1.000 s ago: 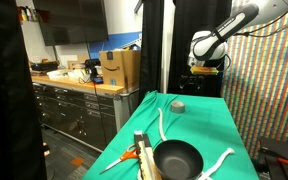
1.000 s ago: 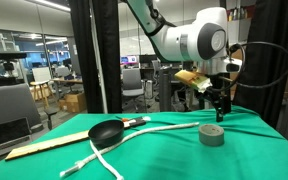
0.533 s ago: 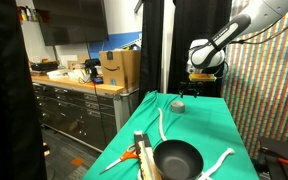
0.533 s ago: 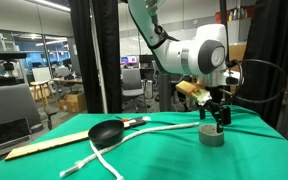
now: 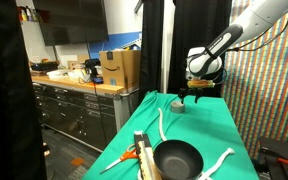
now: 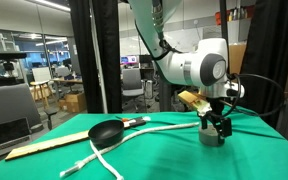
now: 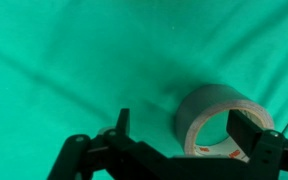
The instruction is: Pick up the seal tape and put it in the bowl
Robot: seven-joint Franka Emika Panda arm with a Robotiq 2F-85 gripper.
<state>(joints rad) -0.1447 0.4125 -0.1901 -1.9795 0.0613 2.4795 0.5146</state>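
Observation:
My gripper needs to go down before it closes: the seal tape's near side is between my open fingers, but they're above the tape's rim and would miss now.
The seal tape (image 7: 212, 112) is a squat grey roll lying flat on the green cloth; it also shows in both exterior views (image 5: 179, 105) (image 6: 212, 137). My gripper (image 7: 184, 125) is open and low over it, one finger left of the roll, the other over its right rim. In both exterior views the gripper (image 6: 217, 124) (image 5: 192, 98) hangs just above the roll. The black bowl (image 5: 177, 159) (image 6: 107, 131) sits at the other end of the table, far from the gripper.
Long white cord-like strips (image 6: 154, 129) (image 5: 161, 122) lie across the green table (image 5: 209, 125). A wooden ruler (image 6: 44, 148) and an orange-handled tool (image 5: 119, 160) lie by the bowl. A black post (image 5: 154, 45) stands behind the table.
The gripper has come down towards the tape roll, from well above it to just over it. The jaws stay open. The tape and bowl have not moved.

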